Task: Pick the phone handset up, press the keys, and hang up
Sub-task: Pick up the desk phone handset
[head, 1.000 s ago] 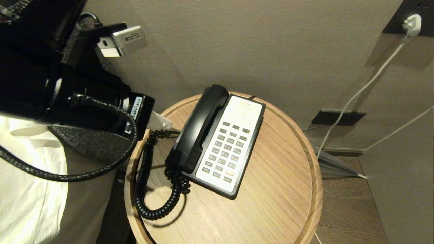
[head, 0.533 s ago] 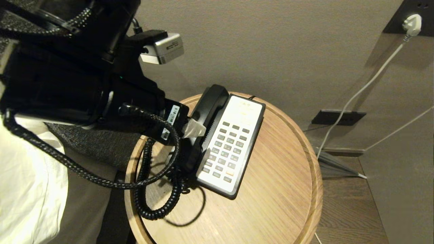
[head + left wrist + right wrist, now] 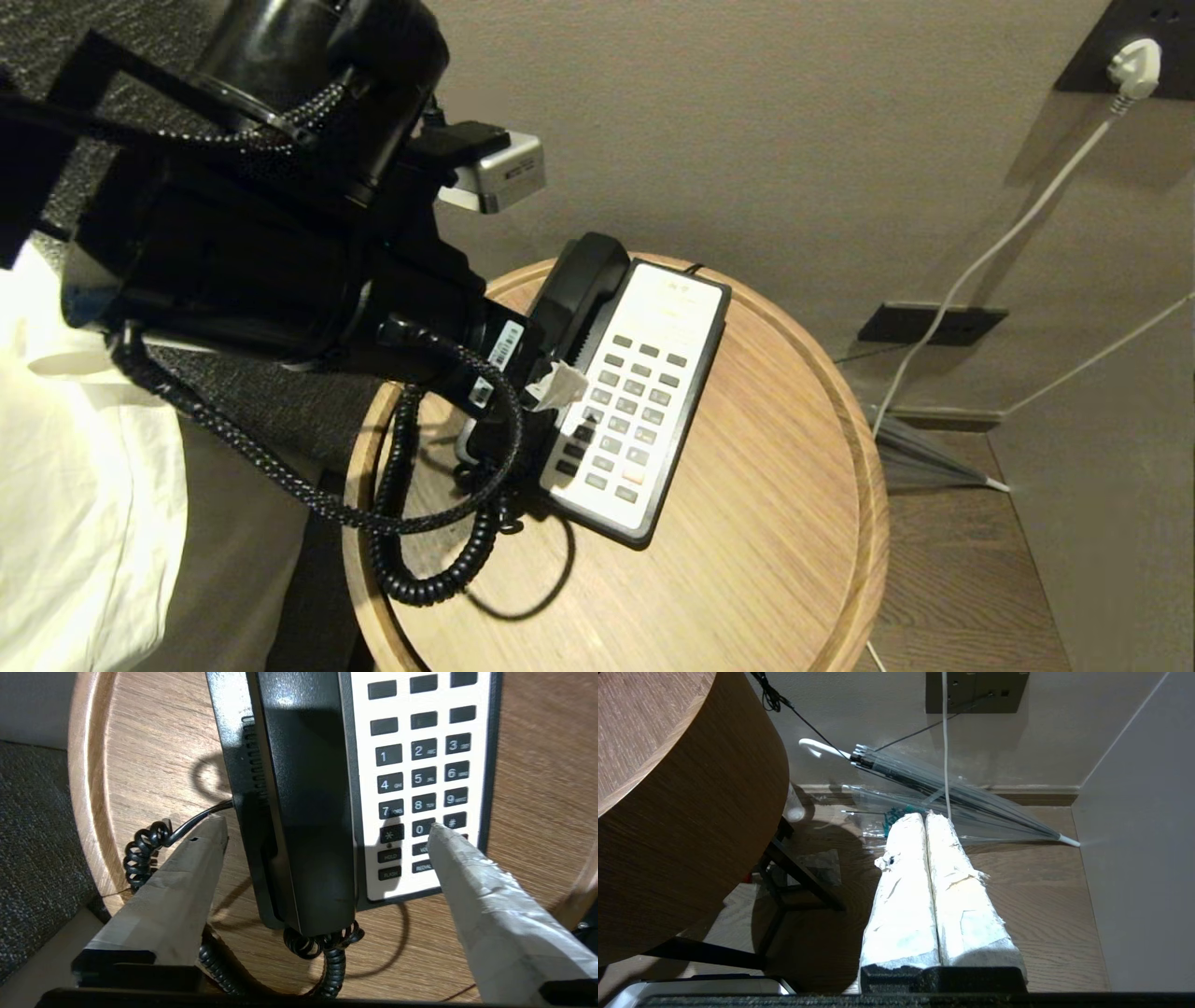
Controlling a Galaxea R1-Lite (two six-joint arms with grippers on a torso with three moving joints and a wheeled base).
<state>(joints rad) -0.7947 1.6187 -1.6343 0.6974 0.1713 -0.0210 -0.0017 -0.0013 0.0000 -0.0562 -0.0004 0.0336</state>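
Next, my left gripper reaches the handset and picks it up by its long handle point(image 3: 568, 310) point(image 3: 311, 801), which leaves the keys of the phone base free to press.
The black phone handset point(image 3: 583, 275) lies in its cradle on the left side of the phone base point(image 3: 686, 411), which has a white keypad point(image 3: 420, 765). The phone stands on a round wooden table point(image 3: 766, 532). My left gripper point(image 3: 327, 828) is open and straddles the handset point(image 3: 303, 788) near its cord end. One taped fingertip point(image 3: 210, 833) is over the table beside the base, the other fingertip point(image 3: 437, 835) over the lowest key rows. Neither touches the handset. The coiled cord point(image 3: 411, 560) loops across the table's left part. My right gripper point(image 3: 927, 817) hangs shut above the floor, beside the table.
The table has a raised rim point(image 3: 868, 448). White bedding point(image 3: 84, 523) and grey upholstery point(image 3: 252, 401) lie to the left. A folded clear umbrella point(image 3: 952, 791) rests on the floor by the wall. A white plug point(image 3: 1134, 65) and cable hang at the right.
My left arm has swung in from the left over the table to the handset, and its jaws have stayed wide open. The phone and cord have stayed put.
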